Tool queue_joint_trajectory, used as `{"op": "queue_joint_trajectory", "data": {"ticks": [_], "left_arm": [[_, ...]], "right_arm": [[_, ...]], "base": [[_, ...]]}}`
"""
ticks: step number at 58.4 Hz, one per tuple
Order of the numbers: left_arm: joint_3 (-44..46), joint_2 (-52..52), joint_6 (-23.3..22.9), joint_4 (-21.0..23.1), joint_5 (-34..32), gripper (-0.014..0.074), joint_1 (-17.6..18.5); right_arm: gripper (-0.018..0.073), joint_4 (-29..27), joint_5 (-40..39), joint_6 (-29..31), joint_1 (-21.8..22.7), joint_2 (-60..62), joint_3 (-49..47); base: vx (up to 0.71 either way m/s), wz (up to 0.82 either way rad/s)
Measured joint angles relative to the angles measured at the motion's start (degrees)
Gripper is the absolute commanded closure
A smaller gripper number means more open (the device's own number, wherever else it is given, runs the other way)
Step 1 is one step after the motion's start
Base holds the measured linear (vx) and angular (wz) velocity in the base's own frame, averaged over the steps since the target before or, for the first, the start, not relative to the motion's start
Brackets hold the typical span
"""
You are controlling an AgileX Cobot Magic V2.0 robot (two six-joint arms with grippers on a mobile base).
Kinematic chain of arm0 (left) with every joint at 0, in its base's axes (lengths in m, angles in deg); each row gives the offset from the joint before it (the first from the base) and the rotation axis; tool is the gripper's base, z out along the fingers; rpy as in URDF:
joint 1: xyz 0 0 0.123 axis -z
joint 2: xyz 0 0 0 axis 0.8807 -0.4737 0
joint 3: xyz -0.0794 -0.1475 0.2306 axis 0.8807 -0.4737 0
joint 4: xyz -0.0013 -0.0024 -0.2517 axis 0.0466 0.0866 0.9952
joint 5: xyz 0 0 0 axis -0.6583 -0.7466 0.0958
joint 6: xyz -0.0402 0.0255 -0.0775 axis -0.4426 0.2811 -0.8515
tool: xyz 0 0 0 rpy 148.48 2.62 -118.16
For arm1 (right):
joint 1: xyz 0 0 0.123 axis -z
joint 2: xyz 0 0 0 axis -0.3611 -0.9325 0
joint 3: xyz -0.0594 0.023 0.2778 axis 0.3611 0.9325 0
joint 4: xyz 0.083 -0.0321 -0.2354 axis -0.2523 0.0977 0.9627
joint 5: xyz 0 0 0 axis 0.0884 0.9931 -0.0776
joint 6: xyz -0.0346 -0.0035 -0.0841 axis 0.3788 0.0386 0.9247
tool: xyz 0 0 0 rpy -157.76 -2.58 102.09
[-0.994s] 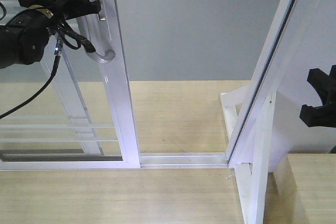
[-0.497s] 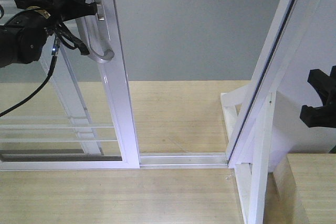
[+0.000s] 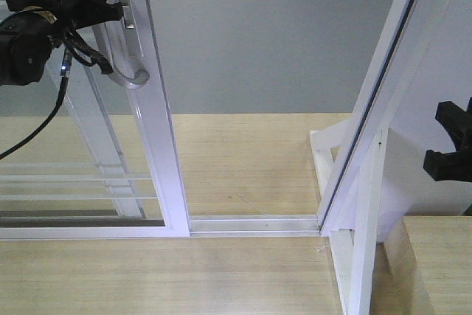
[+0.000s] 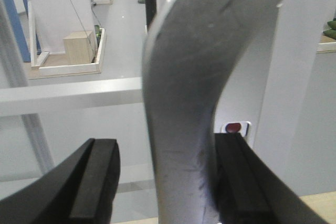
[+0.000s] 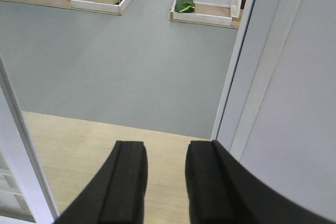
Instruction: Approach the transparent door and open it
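Observation:
The transparent door (image 3: 153,116) is only partly open, so I should slide it farther left by its curved grey pull handle (image 3: 127,53) with my left gripper next.
The transparent door (image 3: 153,116) is a white-framed glass panel with thin horizontal bars, standing at the left of the front view. Its curved grey pull handle (image 3: 127,53) is on the right stile. My left gripper (image 3: 110,7) reaches around the handle from the left. In the left wrist view the handle (image 4: 184,93) stands between the black fingers (image 4: 97,182), touching the right one with a gap at the left one. My left gripper (image 4: 163,179) is open around it. My right gripper (image 3: 451,145) hangs at the right edge, open and empty (image 5: 165,182).
A tilted white frame post (image 3: 383,86) stands at the right, also in the right wrist view (image 5: 236,77). The floor track (image 3: 254,224) runs between door and post. A wooden box (image 3: 435,263) sits at lower right. Grey floor (image 3: 265,35) lies beyond the opening.
The door and its handle have slid a little to the left, and my left gripper moved left with them. The gap to the right post is wider. The right gripper has moved slightly down and to the right.

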Motion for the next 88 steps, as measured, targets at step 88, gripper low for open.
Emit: {"op": "queue_joint_trajectory", "data": {"ticks": [88], "left_arm": [[-21.9, 41.8, 4.3, 2.0, 17.8, 0.0132, -7.2]], "right_arm": [[0.0278, 0.1, 0.3, 0.0, 0.0, 0.0, 0.0]], "base": [[0.0, 0.0]]}}
